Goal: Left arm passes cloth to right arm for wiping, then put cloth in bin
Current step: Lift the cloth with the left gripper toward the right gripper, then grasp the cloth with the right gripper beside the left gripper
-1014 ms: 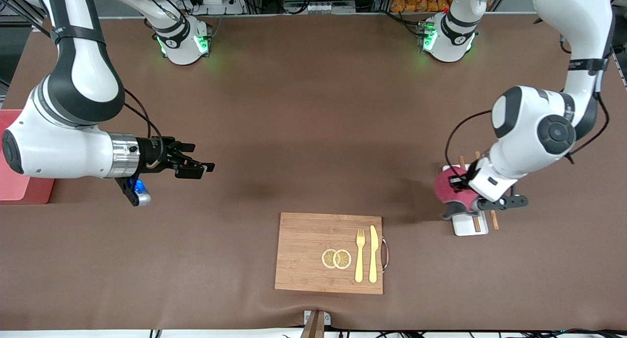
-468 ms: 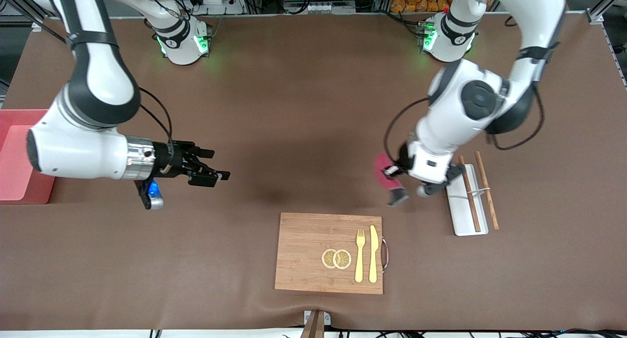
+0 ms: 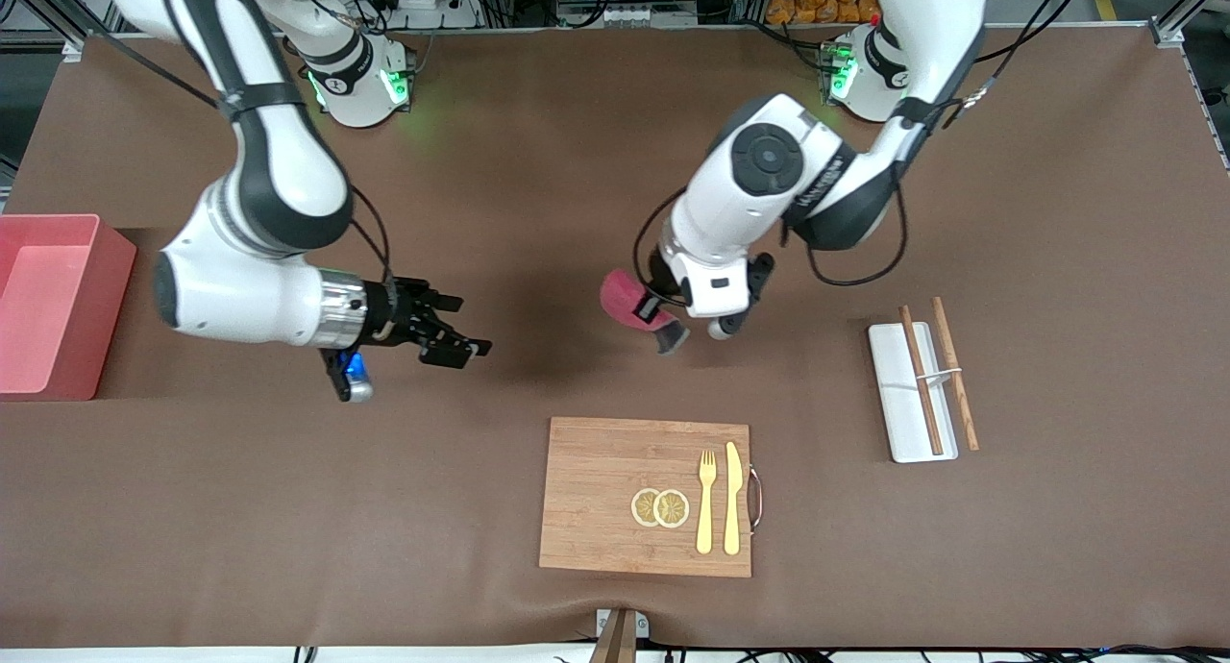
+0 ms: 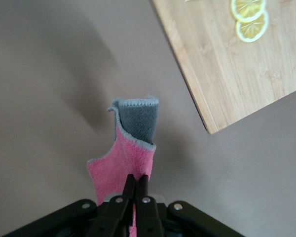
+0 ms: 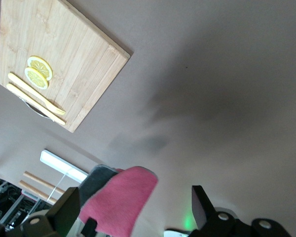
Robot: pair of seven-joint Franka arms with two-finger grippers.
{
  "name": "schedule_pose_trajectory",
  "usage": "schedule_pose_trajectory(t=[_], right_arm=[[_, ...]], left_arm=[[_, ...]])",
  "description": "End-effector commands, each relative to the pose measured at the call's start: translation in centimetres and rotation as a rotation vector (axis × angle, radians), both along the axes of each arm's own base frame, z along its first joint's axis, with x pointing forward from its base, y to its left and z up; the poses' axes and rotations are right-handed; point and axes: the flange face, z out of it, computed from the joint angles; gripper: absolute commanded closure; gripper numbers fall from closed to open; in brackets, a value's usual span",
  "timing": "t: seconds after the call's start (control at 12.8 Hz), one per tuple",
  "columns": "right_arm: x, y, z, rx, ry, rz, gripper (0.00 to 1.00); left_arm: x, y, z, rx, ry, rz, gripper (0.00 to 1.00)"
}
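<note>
I should reach the cloth with my right gripper and grab it by its pink fold (image 3: 620, 295), so the crimson-pink cloth's dark grey reverse (image 3: 671, 338) stays free to wipe.
My left gripper (image 3: 646, 309) is shut on the crimson-pink cloth (image 3: 622, 297) and holds it in the air over the middle of the table. The cloth's dark grey reverse (image 3: 670, 336) hangs below. In the left wrist view the cloth (image 4: 119, 165) hangs from the closed fingertips (image 4: 130, 183). My right gripper (image 3: 454, 341) is open and empty, over the bare table between the pink bin (image 3: 48, 298) and the cloth, pointing at the cloth. In the right wrist view the cloth (image 5: 123, 197) shows farther off between its spread fingers (image 5: 64, 210).
A wooden cutting board (image 3: 615, 495) with lemon slices (image 3: 660, 507), a fork and a knife (image 3: 732, 498) lies nearer the camera than the cloth. A white stand (image 3: 898, 423) with two raised wooden rods stands toward the left arm's end.
The left arm has carried the cloth from over the white stand to over the table's middle. The right arm has moved from beside the bin toward the table's middle, gripper still open.
</note>
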Motion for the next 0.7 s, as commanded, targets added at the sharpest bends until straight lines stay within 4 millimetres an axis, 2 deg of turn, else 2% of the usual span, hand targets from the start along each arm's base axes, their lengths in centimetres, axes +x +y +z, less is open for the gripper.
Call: schedule_pose_trajectory(t=[0.0, 0.31, 0.39, 0.62], right_arm=[[-3.3, 2.5, -0.9, -0.012, -0.003, -0.052, 0.0], [-6.8, 9.1, -2.2, -0.062, -0.028, -0.152, 0.0], [-7.2, 9.7, -2.4, -0.064, -0.026, -0.151, 0.0], [-7.1, 9.6, -2.8, -0.069, -0.022, -0.153, 0.0]], left_arm=[[1.4, -1.8, 0.6, -0.06, 0.039, 0.167, 1.0], [2.4, -2.9, -0.2, -0.144, 0.095, 0.322, 1.0], [2.5, -3.0, -0.3, -0.158, 0.111, 0.331, 1.0], [2.8, -2.8, -0.5, -0.183, 0.132, 0.354, 1.0]])
